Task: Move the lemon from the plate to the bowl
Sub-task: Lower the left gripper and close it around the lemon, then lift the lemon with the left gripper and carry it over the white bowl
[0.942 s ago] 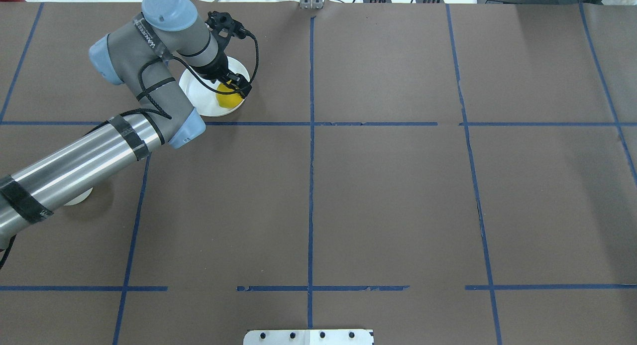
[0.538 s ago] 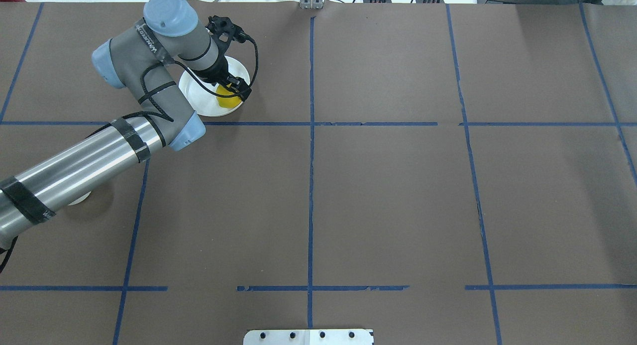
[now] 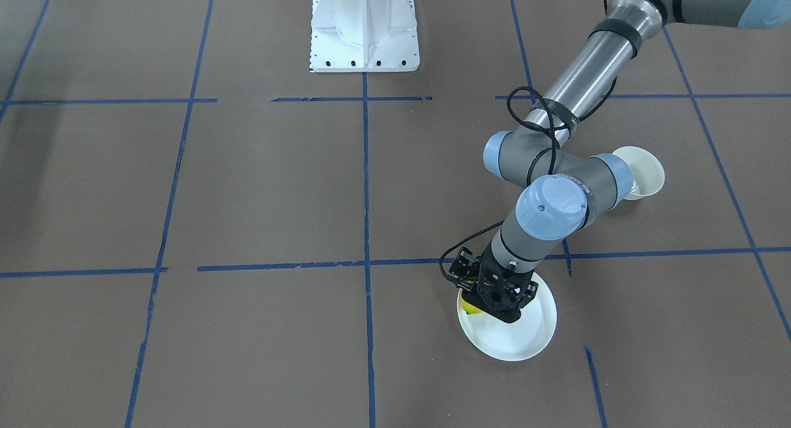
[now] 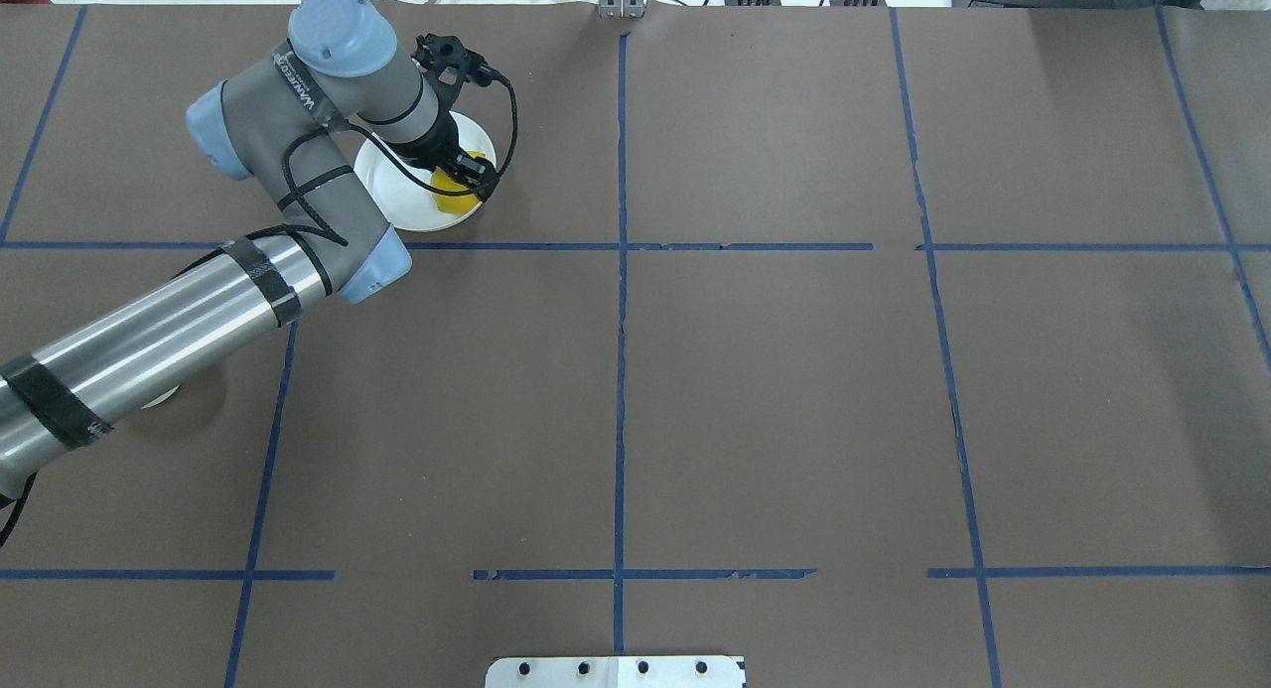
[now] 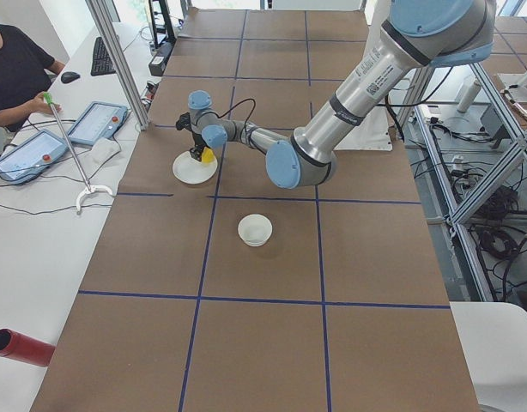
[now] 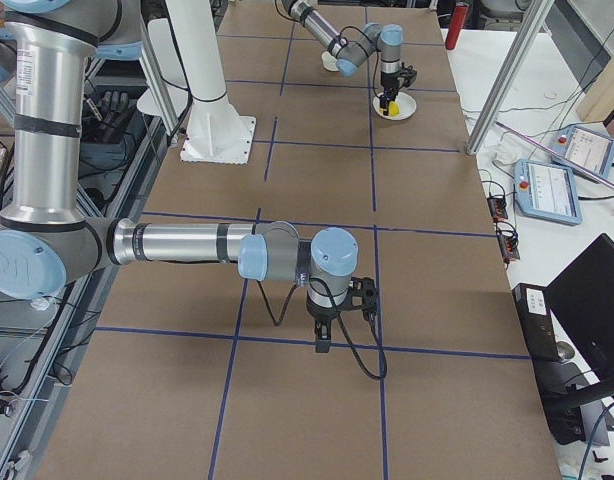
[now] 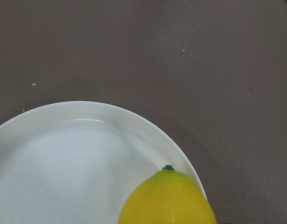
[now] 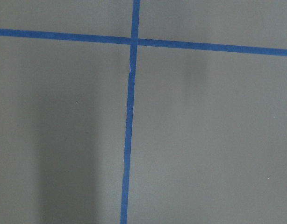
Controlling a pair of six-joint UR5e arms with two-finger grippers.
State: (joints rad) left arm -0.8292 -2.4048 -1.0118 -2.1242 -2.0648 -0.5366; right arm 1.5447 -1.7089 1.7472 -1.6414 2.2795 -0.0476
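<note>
The yellow lemon needs to go into the bowl [image 3: 642,168]. My left gripper should grab the lemon around its plump middle [image 3: 471,304] next.
The yellow lemon [image 4: 449,199] lies on the near right part of the flat white plate [image 4: 389,184] at the table's far left. My left gripper [image 4: 465,180] is low over the lemon, its fingers down beside it and seemingly open. The left wrist view shows the lemon [image 7: 169,201] with its green tip, close up on the plate [image 7: 64,163]. In the front-facing view the lemon [image 3: 469,309] peeks out beside the gripper [image 3: 488,303]. The small white bowl [image 3: 642,168] stands behind the left arm's elbow, nearer the robot. My right gripper [image 6: 323,342] hangs over bare table; whether it is open I cannot tell.
The table is brown paper marked with blue tape lines [image 4: 621,271]. The robot's white base [image 3: 364,26] stands at the near middle. The left forearm [image 4: 149,341] passes over the bowl. An operator and tablets [image 5: 75,129] sit off the table's far side.
My left gripper has moved a little lower and farther over the lemon, covering more of it. The lemon and plate have not moved.
</note>
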